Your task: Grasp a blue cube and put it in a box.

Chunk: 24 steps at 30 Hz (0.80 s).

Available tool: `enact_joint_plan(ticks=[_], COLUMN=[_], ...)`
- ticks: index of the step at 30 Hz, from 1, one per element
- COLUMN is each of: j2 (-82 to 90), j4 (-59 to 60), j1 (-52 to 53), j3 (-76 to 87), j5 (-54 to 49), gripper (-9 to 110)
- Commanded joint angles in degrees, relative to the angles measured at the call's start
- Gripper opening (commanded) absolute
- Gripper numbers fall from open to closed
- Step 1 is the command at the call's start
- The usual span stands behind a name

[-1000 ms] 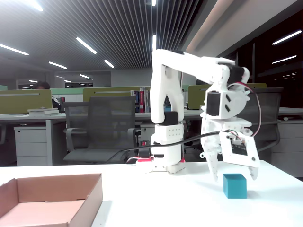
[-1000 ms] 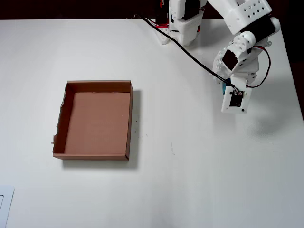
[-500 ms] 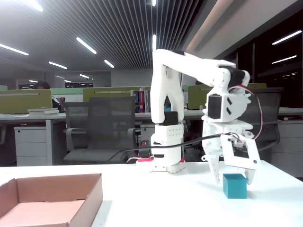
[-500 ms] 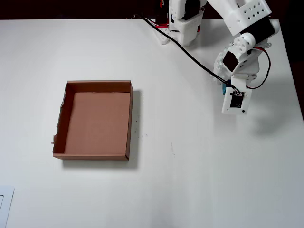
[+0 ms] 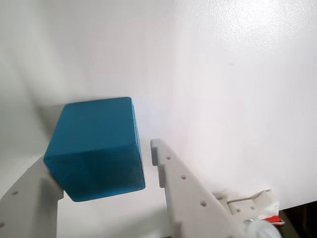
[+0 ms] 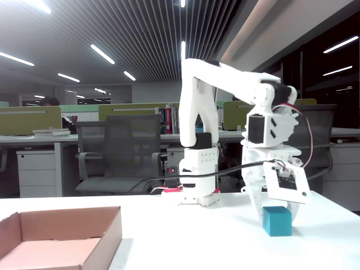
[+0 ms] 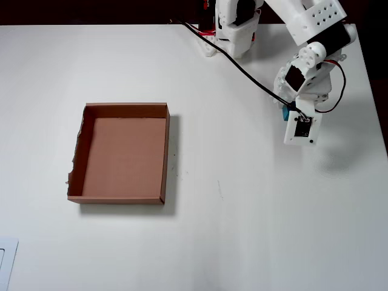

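The job is to put the blue cube (image 5: pixel 96 148) in the box, so my gripper should next take hold of the cube by its two opposite sides.
The blue cube (image 5: pixel 96 148) rests on the white table between my gripper's (image 5: pixel 101 158) two white fingers. The left finger touches or nearly touches its lower left corner. The right finger (image 5: pixel 163 168) stands a small gap away from its right face. The gripper is open around the cube. In the fixed view the cube (image 6: pixel 277 220) sits on the table under the lowered gripper (image 6: pixel 274 211). In the overhead view only a sliver of the cube (image 7: pixel 284 113) shows beside the gripper (image 7: pixel 294 118). The box (image 7: pixel 167 151) lies open and empty far to the left; it also shows in the fixed view (image 6: pixel 115 230).
The arm's base (image 7: pixel 233 27) stands at the table's back edge, with a black cable (image 7: pixel 248 76) running to the wrist. The table's right edge (image 7: pixel 382 121) is near the gripper. A white object (image 7: pixel 6 264) lies at the front left corner.
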Motion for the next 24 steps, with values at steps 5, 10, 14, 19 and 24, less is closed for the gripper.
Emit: enact_joint_plan(ticks=[5,10,14,19,24], j2=[1.14,1.14,1.23,1.58,2.55], j4=[-0.62,-0.62,-0.62,-0.35,0.44], j1=[-0.26,-0.35,-0.44,-0.44,-0.09], j3=[-1.41,-1.49,-1.58,-1.49,-1.67], j5=[0.70,0.88,1.05,1.14,1.14], gripper=[18,16,15,14,14])
